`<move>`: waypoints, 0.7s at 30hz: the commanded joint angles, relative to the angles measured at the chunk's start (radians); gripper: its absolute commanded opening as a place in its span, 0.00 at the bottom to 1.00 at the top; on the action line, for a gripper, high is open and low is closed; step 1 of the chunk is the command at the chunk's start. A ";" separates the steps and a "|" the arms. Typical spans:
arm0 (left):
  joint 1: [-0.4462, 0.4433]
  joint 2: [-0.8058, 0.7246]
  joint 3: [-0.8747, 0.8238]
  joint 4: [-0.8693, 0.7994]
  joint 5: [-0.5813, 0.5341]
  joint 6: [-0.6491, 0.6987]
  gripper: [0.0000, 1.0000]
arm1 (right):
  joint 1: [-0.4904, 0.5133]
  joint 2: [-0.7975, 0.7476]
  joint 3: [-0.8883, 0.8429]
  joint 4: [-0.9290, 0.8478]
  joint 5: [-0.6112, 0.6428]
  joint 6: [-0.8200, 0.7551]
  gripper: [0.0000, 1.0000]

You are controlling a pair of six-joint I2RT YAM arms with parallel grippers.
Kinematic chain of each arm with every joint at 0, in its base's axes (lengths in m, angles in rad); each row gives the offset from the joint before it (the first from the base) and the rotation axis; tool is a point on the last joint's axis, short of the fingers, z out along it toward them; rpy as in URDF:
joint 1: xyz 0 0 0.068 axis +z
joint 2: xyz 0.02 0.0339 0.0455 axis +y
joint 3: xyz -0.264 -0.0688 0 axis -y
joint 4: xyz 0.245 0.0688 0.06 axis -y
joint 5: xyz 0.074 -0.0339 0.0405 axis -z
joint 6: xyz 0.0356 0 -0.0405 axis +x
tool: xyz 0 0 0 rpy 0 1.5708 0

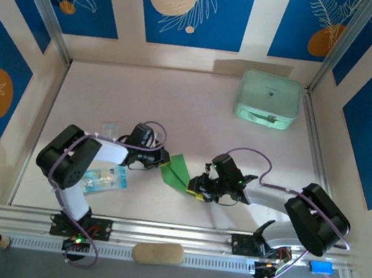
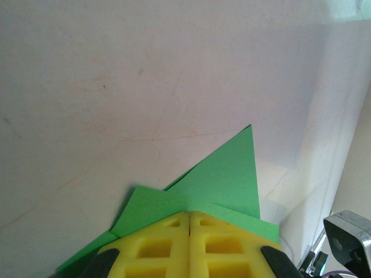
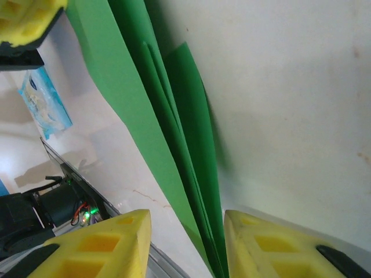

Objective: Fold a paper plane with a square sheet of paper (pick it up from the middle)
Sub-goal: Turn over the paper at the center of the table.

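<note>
The right gripper takes hold of the paper plane's narrow end across all layers next, to keep the plane folded and free the left gripper.
The square sheet of paper is bright green and stands folded into a narrow pointed paper plane with layered creases, lying between the two arms. My left gripper is shut on its left part. In the left wrist view the yellow fingers meet over the paper plane, whose tip points away from the left gripper. My right gripper is at the plane's other end. There its jaws stand open, one on each side of the long folded paper plane, which runs close along the right finger of the right gripper.
A pale mint case sits at the back right. A clear packet with blue print lies by the left arm and shows as the packet in the right wrist view. A tan oblong pad rests on the front rail.
</note>
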 commanded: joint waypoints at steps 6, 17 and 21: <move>0.010 -0.015 -0.030 -0.103 -0.038 -0.001 0.01 | -0.020 -0.005 -0.015 0.040 -0.021 -0.054 0.25; 0.005 -0.196 0.014 -0.200 -0.056 0.025 0.32 | -0.026 -0.090 -0.047 0.023 -0.027 -0.114 0.06; -0.011 -0.339 -0.002 -0.258 -0.095 0.068 0.39 | 0.000 -0.197 -0.027 -0.127 0.085 -0.171 0.05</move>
